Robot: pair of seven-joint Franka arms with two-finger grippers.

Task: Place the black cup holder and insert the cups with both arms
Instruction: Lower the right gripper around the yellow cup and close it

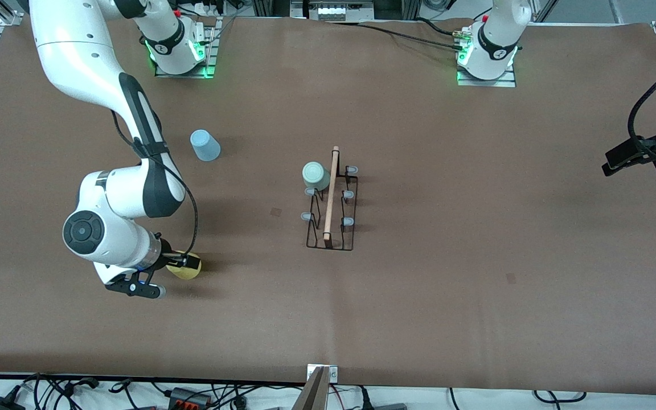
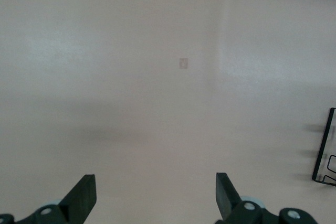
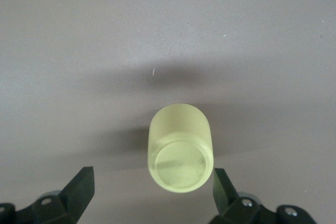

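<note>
The yellow cup (image 1: 183, 272) (image 3: 180, 148) is still beyond my right gripper's fingers, so closing now would miss it. The gripper should move down about 4 cm toward it before closing.
The black cup holder (image 1: 331, 219) stands mid-table with its wooden rod handle (image 1: 331, 193). The mint green cup (image 1: 315, 175) sits upside down on a prong at the end of the rack farther from the front camera. The light blue cup (image 1: 205, 145) stands upside down on the table toward the right arm's end. My right gripper (image 1: 187, 263) is low at the yellow cup (image 1: 183, 272). In the right wrist view it (image 3: 152, 190) is open with the yellow cup (image 3: 180, 148) still beyond its fingers, base toward the camera. My left gripper (image 1: 641, 152) waits at the left arm's end, open (image 2: 156, 195) over bare table.
The brown table cover (image 1: 476, 256) spreads wide around the rack. A corner of the rack (image 2: 326, 150) shows in the left wrist view. Cables and plugs (image 1: 180, 393) lie along the table's edge nearest the front camera. The arm bases (image 1: 180, 51) stand at the farthest edge.
</note>
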